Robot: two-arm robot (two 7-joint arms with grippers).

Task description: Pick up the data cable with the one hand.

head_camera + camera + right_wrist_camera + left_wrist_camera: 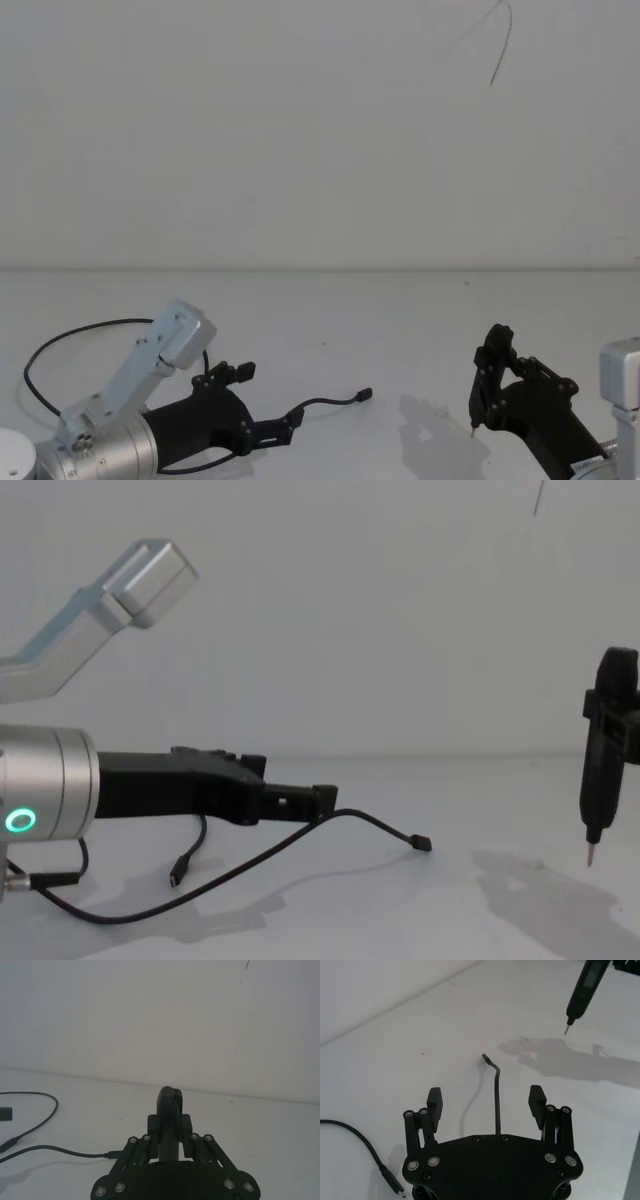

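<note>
The rest of the cord (150,913) sags slack. My left gripper should grab the raised arch behind its plug (346,812) next.
The data cable (330,402) is a thin black cord that loops off to the left on the white table. One small plug (365,395) points toward the table's middle. My left gripper (262,398), blocky and black on a silver wrist with a green ring (18,820), hangs low over it and is open. In the left wrist view the cable (497,1105) runs between the spread fingers (434,1101), touching neither, and its plug (486,1058) lies ahead. A second plug (393,1185) lies beside the palm. In the chest view the cable (375,825) arches just under the fingertip.
My right gripper (492,385) hovers at the right, shut on a slim black tool with a metal tip (590,855) pointing down above the table. The white round thing at the near left corner is part of my left arm. A plain wall backs the table.
</note>
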